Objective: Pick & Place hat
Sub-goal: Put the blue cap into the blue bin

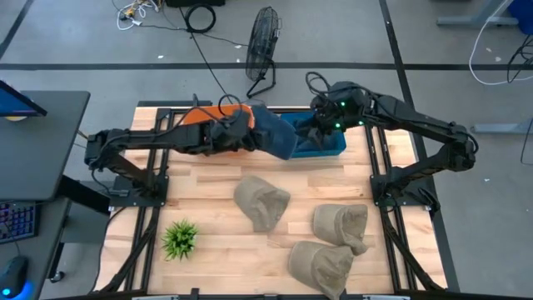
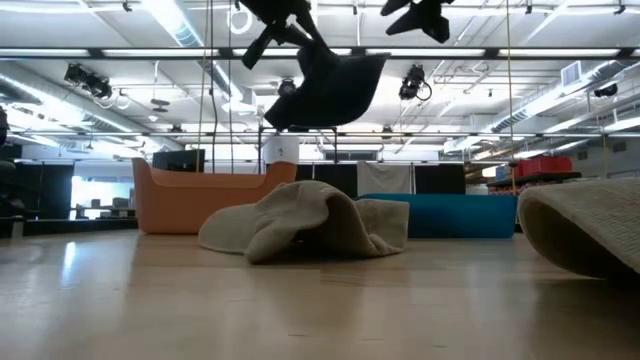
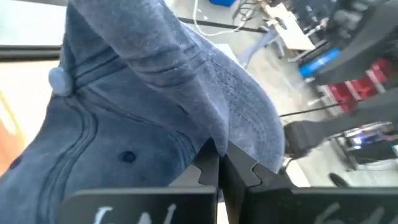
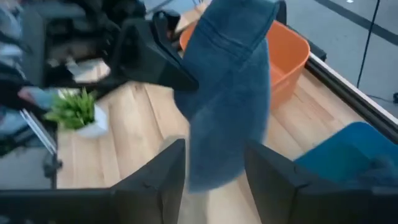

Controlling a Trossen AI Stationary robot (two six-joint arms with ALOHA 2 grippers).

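Observation:
The blue cap's lower end [image 1: 283, 147] [image 4: 214, 171] hangs beyond my right gripper's open fingers. I would miss if I closed now, so I should first move forward toward the cap.
A blue denim cap [image 1: 275, 137] hangs in the air between the orange bin [image 1: 200, 115] and the blue bin [image 1: 325, 143]. My left gripper [image 1: 246, 133] reaches in from the table's left above the orange bin and is shut on the cap. In the low view the cap [image 2: 330, 90] dangles dark, high above the table. My right gripper [image 1: 319, 127] hovers open over the blue bin. In the right wrist view the cap's lower end [image 4: 217, 162] shows between its two spread fingers, with a gap on each side. My left gripper [image 3: 219, 168] pinches the cap's edge [image 3: 214, 146] between its two shut fingers, where the stitched brim meets the crown. The fingers come from the table's left. The cap is lifted clear and hangs slack below the hold, with the crown button [image 3: 59, 81] turned toward the left wrist camera.
Three beige hats lie on the wooden table: one at the middle [image 1: 260, 200], one to the right [image 1: 340, 223], one at the near edge [image 1: 321, 265]. A small potted plant [image 1: 180, 237] stands near the table's left front. A fan stands on the floor beyond the far edge.

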